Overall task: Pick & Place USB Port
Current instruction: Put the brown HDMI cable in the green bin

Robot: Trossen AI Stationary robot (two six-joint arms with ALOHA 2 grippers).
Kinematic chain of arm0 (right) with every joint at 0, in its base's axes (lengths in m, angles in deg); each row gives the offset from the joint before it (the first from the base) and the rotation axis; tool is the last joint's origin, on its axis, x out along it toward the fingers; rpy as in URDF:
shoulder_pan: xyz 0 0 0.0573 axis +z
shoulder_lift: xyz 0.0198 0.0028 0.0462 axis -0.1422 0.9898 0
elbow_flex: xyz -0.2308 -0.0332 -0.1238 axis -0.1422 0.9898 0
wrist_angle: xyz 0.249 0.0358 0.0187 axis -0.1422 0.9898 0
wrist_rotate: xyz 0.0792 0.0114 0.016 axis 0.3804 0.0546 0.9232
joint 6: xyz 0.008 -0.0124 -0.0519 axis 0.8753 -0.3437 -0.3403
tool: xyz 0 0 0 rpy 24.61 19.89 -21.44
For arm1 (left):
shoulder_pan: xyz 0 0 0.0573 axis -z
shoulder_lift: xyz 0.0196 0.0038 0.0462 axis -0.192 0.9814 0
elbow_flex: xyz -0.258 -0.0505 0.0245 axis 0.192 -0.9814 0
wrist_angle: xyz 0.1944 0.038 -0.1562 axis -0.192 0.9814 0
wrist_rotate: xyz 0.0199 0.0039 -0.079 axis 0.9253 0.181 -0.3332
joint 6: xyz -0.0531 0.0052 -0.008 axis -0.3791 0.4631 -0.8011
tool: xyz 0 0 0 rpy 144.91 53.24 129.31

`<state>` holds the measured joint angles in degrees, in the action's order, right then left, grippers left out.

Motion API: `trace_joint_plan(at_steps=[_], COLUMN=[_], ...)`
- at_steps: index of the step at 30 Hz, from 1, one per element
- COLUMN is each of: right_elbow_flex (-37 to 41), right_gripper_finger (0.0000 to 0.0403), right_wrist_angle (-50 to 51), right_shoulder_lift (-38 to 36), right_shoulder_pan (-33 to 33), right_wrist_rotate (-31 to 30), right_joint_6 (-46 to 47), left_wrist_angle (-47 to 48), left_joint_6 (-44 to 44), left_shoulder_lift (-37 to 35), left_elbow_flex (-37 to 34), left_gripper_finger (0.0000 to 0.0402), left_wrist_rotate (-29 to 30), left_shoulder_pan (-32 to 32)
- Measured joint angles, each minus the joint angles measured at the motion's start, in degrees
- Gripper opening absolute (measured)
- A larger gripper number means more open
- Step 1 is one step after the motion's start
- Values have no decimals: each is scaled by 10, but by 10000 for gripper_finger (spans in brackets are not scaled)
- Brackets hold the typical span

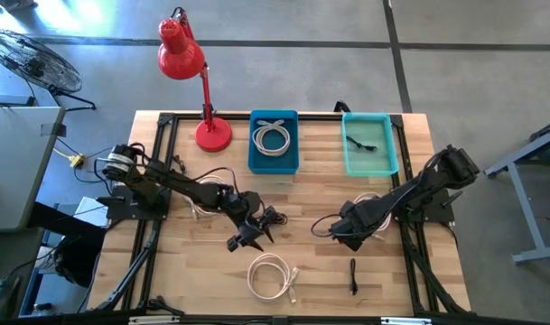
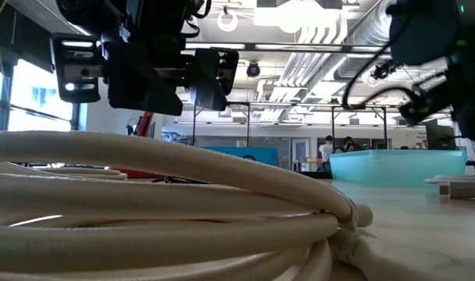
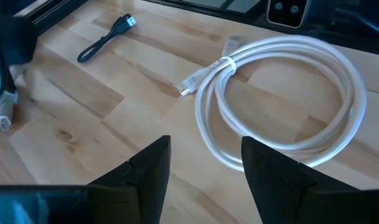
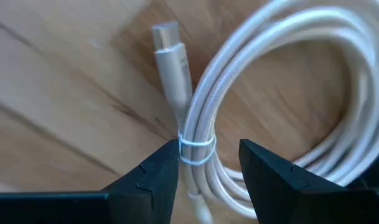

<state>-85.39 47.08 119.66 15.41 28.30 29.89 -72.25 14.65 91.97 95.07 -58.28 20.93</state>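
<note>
The white USB cable (image 4: pixel 289 81) needs to be picked up and placed next, so my right gripper should grab it by its banded section (image 4: pixel 197 148).
A coiled white USB cable (image 4: pixel 289 81) lies on the wooden table under my right gripper (image 4: pixel 208 152), at the table's right (image 1: pixel 347 233). The gripper is open and points down. Its fingers stand on either side of the coil's tied part (image 4: pixel 195 149), beside the metal plug (image 4: pixel 170 56), and I see no touch. My left gripper (image 3: pixel 205 146) is open with nothing between its fingers, above mid-table (image 1: pixel 246 236). In front of it lie another white coil (image 3: pixel 282 93), near the front edge (image 1: pixel 270 275), and a short black cable (image 3: pixel 105 40), also near the front edge (image 1: pixel 353 275).
At the back, a blue bin (image 1: pixel 275 164) holds a white coil and a teal bin (image 1: pixel 369 167) holds a black cable. A red desk lamp (image 1: pixel 207 126) stands at the back left. The front white coil (image 2: pixel 182 203) fills the low view's foreground.
</note>
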Motion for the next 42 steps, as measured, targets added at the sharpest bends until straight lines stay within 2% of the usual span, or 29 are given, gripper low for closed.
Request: trace_joint_plan(at_steps=[7, 13, 16, 20, 24, 28, 32, 37, 42], right_elbow_flex=[74, 76, 68, 60, 44, 1, -83, -203, -296], right_gripper_finger=[161, 154, 120, 36, 35, 35, 35, 35, 35], right_wrist_angle=[-115, -115, -112, -114, -123, -111, -82, -67, -73], right_shoulder_lift=[-7, -9, -14, -21, -21, -21, -21, -23, -23], right_shoulder_pan=[0, 1, 1, 1, 5, 9, 9, 19, 38], right_wrist_rotate=[29, 0, -13, -25, -77, -115, -172, -258, -312], right_joint_6=[1, -4, -9, -9, -11, -45, -98, -205, -332], left_wrist_angle=[-1, -15, -21, -19, -21, -22, -16, 1, 63], left_joint_6=[0, -1, -3, -29, -62, -63, -61, -22, 29], left_shoulder_lift=[0, 0, 0, 0, -1, -23, -59, -133, -224], left_elbow_flex=[0, 0, 0, 0, 0, 0, 0, 0, 0], left_gripper_finger=[192, 192, 192, 192, 192, 192, 192, 192, 192], left_wrist_rotate=[3, 13, 20, 18, -20, -24, -23, -1, 32], left_shoulder_pan=[4, 3, 3, 3, 3, 3, 3, 3, 3])
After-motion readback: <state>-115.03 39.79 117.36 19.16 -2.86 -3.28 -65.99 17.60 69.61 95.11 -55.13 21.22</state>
